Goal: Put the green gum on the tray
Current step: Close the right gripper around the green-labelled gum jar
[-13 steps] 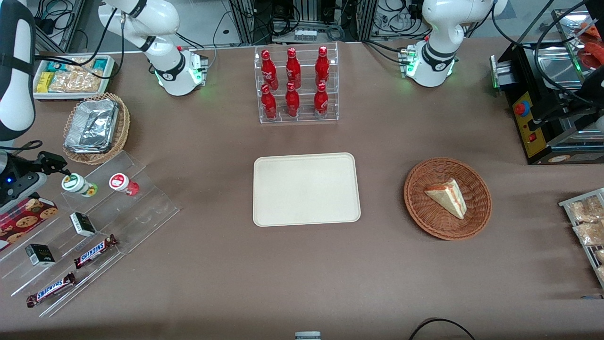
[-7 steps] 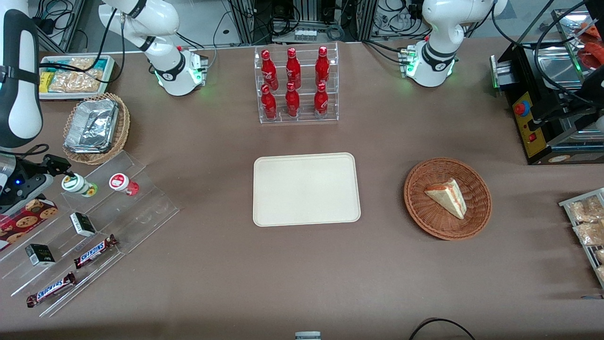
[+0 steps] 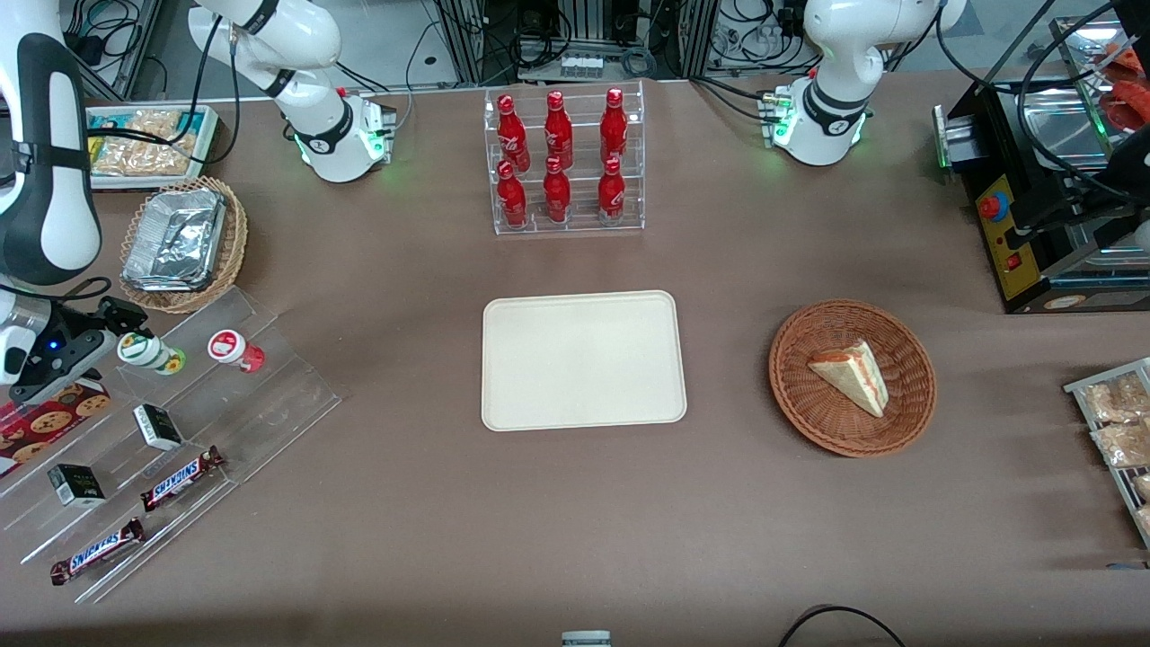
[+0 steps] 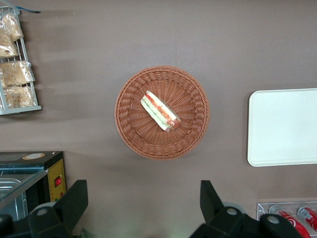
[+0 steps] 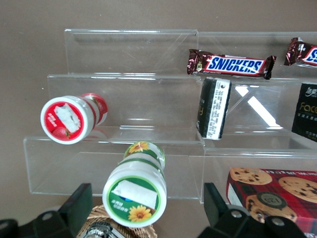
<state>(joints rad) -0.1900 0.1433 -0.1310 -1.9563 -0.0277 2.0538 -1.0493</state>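
Note:
My gripper picks up the green gum by its lidded end next, to bring it onto the cream tray.
The green gum, a white bottle with a green sunflower lid, lies on the top step of a clear stepped stand toward the working arm's end of the table. My gripper is at its lid end, open. In the right wrist view the lid sits between the two spread fingers of my gripper, and neither finger touches it. The cream tray lies bare in the table's middle and also shows in the left wrist view.
A red-labelled gum bottle lies beside the green one. Black boxes, Snickers bars and a cookie box share the stand. A foil tray in a wicker basket, a cola rack and a sandwich basket stand around.
My gripper has moved in toward the green gum's lid end, and the arm above it has shifted the same way. The gum has not moved.

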